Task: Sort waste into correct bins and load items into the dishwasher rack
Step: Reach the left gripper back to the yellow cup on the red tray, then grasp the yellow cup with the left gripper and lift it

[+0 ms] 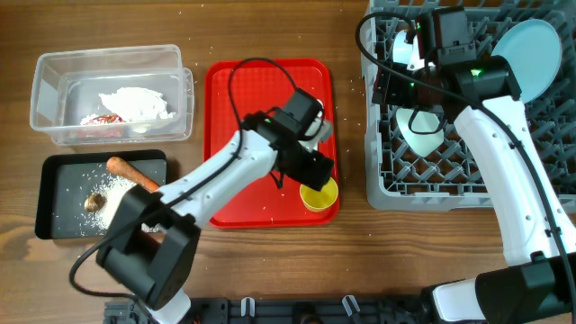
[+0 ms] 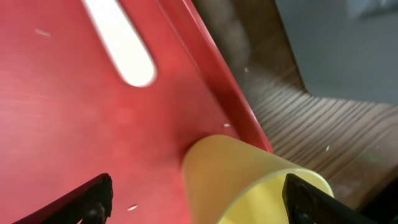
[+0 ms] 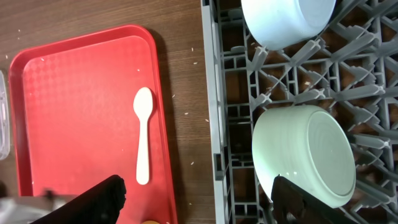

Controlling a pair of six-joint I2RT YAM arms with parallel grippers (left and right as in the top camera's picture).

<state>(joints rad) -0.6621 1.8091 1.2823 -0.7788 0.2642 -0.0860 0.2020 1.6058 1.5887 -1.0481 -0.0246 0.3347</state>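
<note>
I will next pinch the yellow cup's rim [image 1: 308, 193] [image 2: 241, 195] with my left gripper, so the cup's base stays free to hand over to my right gripper for loading.
The yellow cup [image 1: 319, 194] sits at the front right corner of the red tray; in the left wrist view the yellow cup [image 2: 249, 180] lies between the fingers, close to the right one. My left gripper [image 2: 199, 202] is open around it, and it also shows overhead [image 1: 309, 173]. The white spoon [image 2: 121, 40] lies on the tray behind. My right gripper [image 3: 199, 199] is open and empty above the left edge of the grey rack [image 1: 382, 180]. Two pale bowls [image 3: 305, 155] [image 3: 286, 22] and the pale-blue plate [image 1: 531, 54] stand in the rack.
The clear tub [image 1: 54, 72] at the back left holds the white napkin [image 1: 135, 101] and the red-and-white wrapper [image 1: 101, 119]. The black tray [image 1: 54, 225] in front holds the carrot-like stick [image 1: 130, 171], rice grains [image 1: 112, 191] and a brown lump [image 1: 93, 202]. The red tray [image 1: 225, 135] lies mid-table.
</note>
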